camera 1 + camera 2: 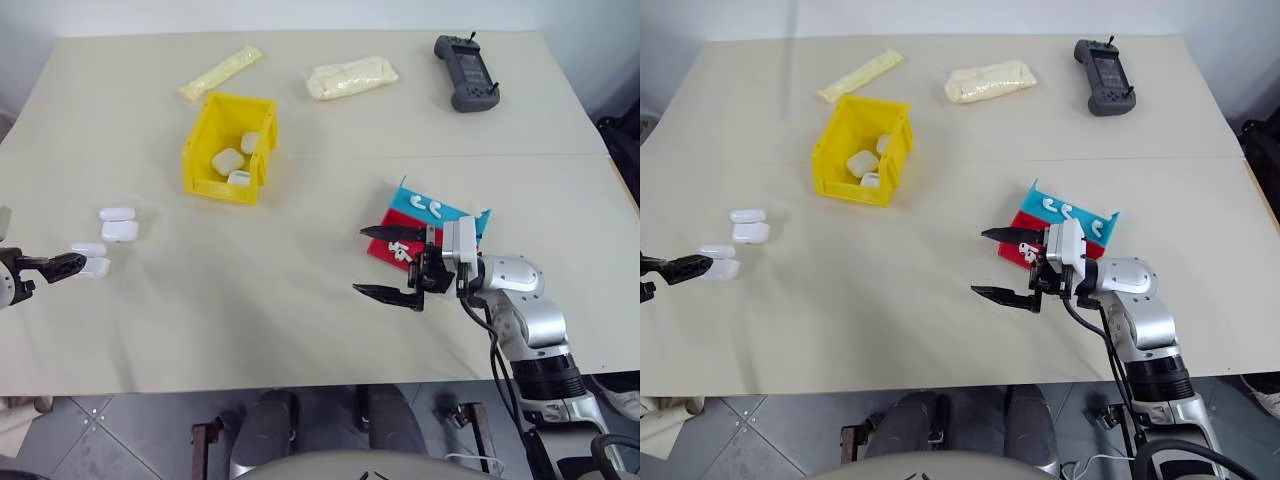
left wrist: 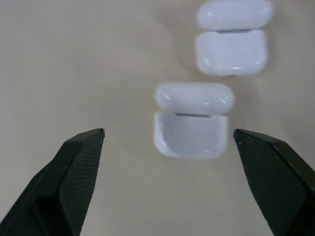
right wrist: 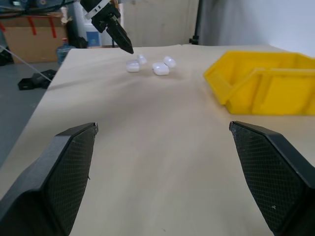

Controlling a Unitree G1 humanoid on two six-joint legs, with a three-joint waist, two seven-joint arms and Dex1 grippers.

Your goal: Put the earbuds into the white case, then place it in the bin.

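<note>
My left gripper's fingers are still above the nearer white case in the left wrist view, so it lowers first, then closes on the case.
Two white cases lie at the table's left, one farther back and one nearer, its lid seemingly flipped back. My left gripper stands open just left of the nearer case, its fingers apart on either side of it and not touching. The yellow bin stands at the middle left with white cases inside. Earbuds lie on the red and blue tray. My right gripper hangs open and empty just left of the tray.
Two pale yellowish pouches and a black handheld controller lie along the table's far side. A seam crosses the right half of the table. The front edge is close below my arms.
</note>
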